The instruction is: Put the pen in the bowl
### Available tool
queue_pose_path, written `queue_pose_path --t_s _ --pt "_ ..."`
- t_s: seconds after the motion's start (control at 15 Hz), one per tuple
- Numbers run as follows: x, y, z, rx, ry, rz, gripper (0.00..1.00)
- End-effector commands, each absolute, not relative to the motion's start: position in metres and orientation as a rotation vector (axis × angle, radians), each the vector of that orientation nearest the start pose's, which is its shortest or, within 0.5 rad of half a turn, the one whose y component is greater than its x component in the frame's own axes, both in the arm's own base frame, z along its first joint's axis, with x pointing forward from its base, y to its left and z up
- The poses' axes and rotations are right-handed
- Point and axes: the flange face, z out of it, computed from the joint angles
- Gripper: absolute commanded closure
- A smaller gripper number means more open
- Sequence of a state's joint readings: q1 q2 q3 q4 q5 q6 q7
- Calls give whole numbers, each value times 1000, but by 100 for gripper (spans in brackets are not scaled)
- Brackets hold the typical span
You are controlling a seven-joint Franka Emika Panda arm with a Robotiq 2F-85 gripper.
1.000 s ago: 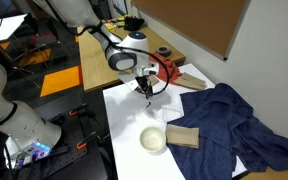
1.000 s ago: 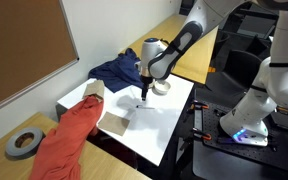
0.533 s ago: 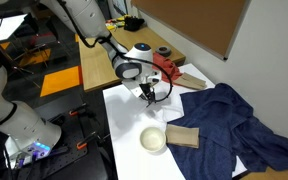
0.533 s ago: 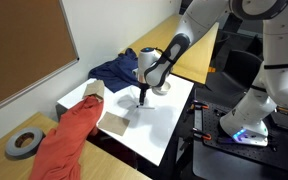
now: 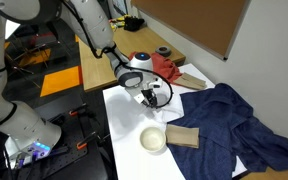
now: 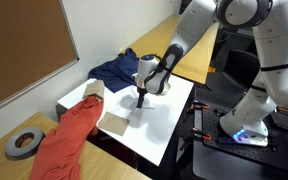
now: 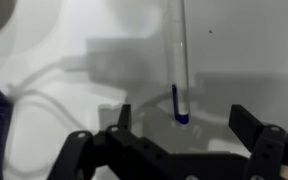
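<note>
My gripper's fingers are above the table in the wrist view, the pen's dark tip [image 7: 181, 112] fully uncovered between them, so it moves lower before closing on the pen.
The pen [image 7: 178, 70] is a thin stick with a pale barrel and a dark blue tip. It lies on the white table top and shows in the wrist view and one exterior view. My gripper [image 7: 184, 122] is open, low over the table, with the pen's dark tip between its two black fingers [image 7: 246, 125] and nothing held. In the other exterior view the gripper [image 5: 149, 97] [image 6: 140, 99] hides the pen. The cream-white bowl [image 5: 153, 139] stands empty on the white table, a short way from the gripper. In an exterior view the arm partly covers the bowl [image 6: 167, 90].
A flat brown piece [image 5: 182, 136] lies next to the bowl. A dark blue cloth [image 5: 234, 120] covers one side of the white table top [image 5: 124, 120], and a red cloth [image 5: 166, 68] lies behind the gripper. A grey tape roll [image 6: 24, 143] sits on the wooden part of the table.
The arm has bent lower and the gripper has come down close to the table top. The bowl and cloths have not moved.
</note>
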State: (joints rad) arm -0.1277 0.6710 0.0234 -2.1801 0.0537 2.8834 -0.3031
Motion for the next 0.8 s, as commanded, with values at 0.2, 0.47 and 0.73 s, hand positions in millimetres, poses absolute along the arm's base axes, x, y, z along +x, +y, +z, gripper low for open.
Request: queue_pose_path --t_s 0.2,0.47,0.73 --pt "545 -63 66 -3128 -170 -73 0" --pt "543 -67 58 -3133 -154 -54 0" --pt "542 -69 53 -3133 -136 -43 42"
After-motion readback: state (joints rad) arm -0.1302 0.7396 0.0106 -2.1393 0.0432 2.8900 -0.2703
